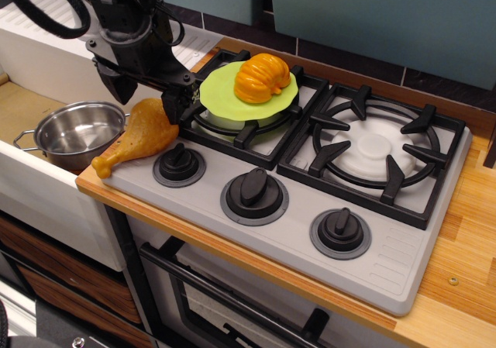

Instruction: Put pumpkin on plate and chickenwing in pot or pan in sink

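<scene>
I should next grab the chickenwing with my gripper by its thick meaty end, so that I can put it in the steel pot in the sink.
The orange ribbed pumpkin sits on the lime-green plate, which rests on the back left burner. The golden-brown chickenwing lies on the stove's left front corner, its bone end pointing towards the steel pot in the sink. My black gripper hangs open just above the chickenwing's thick end, one finger on each side of it. I cannot tell whether the fingers touch it. The gripper holds nothing.
The grey stove top has three black knobs along its front and a bare right burner. A wooden counter lies to the right. The white drainboard is behind the sink.
</scene>
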Available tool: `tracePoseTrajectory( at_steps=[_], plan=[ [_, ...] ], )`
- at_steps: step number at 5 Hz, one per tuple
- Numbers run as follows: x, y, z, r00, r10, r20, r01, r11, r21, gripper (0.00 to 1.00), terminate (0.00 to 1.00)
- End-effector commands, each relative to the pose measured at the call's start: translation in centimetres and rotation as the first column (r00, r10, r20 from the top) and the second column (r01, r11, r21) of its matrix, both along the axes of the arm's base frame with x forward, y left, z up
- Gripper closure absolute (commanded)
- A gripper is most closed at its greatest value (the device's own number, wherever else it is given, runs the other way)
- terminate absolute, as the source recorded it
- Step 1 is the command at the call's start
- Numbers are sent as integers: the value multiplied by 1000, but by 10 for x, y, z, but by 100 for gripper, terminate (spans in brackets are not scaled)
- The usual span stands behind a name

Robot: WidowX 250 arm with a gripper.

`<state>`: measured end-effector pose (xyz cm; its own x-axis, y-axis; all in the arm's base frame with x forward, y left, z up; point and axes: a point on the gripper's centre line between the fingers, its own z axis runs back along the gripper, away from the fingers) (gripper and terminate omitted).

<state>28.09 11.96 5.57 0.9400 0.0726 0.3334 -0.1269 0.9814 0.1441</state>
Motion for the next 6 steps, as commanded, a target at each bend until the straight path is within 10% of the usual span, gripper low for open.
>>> tracePoseTrajectory(
  at_steps=[1,4,5,6],
  plan=[
    [6,5,3,999,17,35,-17,1000,3,0,0],
    [-7,3,-27,998,48,35,-46,998,-52,0,0],
    [-9,-1,-32,997,67,33,-65,996,-65,100,0],
    [-6,-5,-21,998,63,27,-62,996,-63,100,0]
  ],
)
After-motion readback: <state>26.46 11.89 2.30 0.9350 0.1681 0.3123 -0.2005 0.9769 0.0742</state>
